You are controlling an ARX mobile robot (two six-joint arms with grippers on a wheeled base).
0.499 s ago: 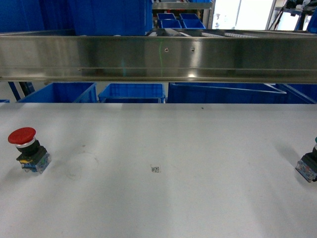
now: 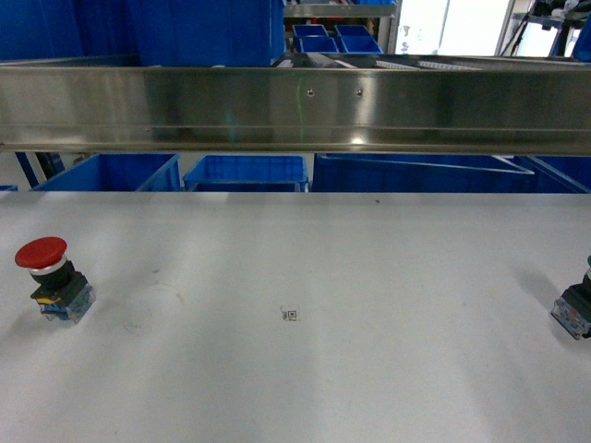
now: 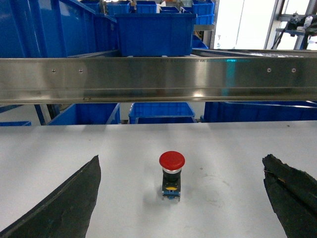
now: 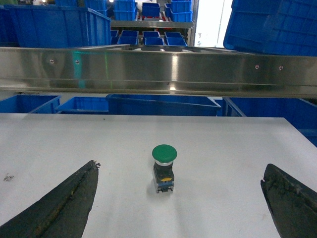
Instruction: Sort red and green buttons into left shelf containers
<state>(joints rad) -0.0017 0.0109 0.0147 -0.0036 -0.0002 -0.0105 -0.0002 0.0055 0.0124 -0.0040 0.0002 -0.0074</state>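
The green button needs to go into its shelf container, so the right gripper will next pick it up by its dark body below the green cap [image 4: 164,171] to sort it.
The red button [image 2: 51,281] stands upright on the white table [image 2: 305,388] at the far left. The green button [image 2: 574,309] stands at the far right, cut off by the frame edge. Neither gripper shows in the head view. In the left wrist view my left gripper [image 3: 181,159] is open, its dark fingers [image 3: 64,208] spread wide, with the red button [image 3: 171,173] centred ahead of them and untouched. In the right wrist view my right gripper [image 4: 181,164] is open too, and the green button [image 4: 164,168] stands ahead between its fingers [image 4: 62,208], slightly left of centre. Blue containers [image 2: 111,172] sit behind the table.
A wide steel rail [image 2: 295,106] runs across above the table's far edge. More blue bins [image 2: 245,172] sit below and behind it, and others are stacked higher up [image 2: 203,32]. A small printed marker [image 2: 290,315] lies mid-table.
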